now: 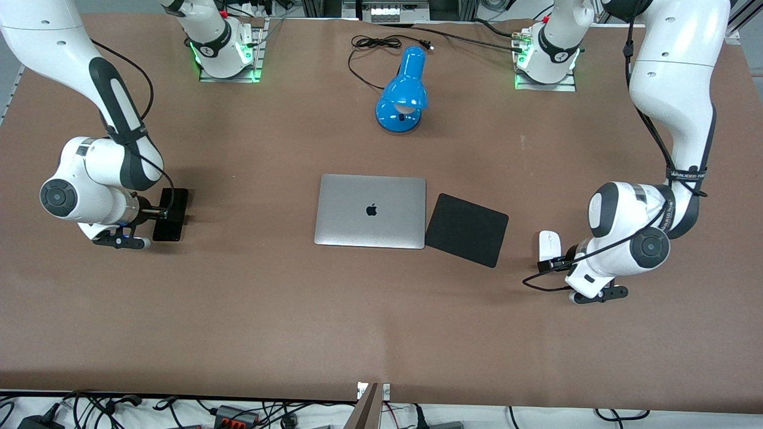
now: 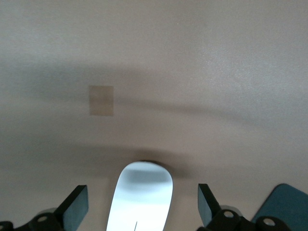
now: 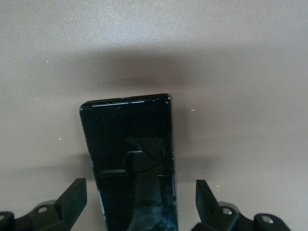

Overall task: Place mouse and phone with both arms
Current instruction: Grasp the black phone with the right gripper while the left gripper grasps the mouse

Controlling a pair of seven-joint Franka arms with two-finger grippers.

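Observation:
The phone should go beside the silver laptop, so I need to grab the long side edges of the phone with my right gripper next.
The white mouse lies on the brown table near my left gripper, beside the black pad. In the left wrist view the mouse lies between the spread fingers, untouched. My left gripper is open and low over it. The black glossy phone lies flat near my right gripper. In the right wrist view the phone lies between the spread fingers, with gaps on both sides. My right gripper is open and low over it.
A shut silver laptop lies mid-table with a matte black square pad beside it, toward the mouse; the pad's corner shows in the left wrist view. A blue desk lamp with its cable stands near the bases.

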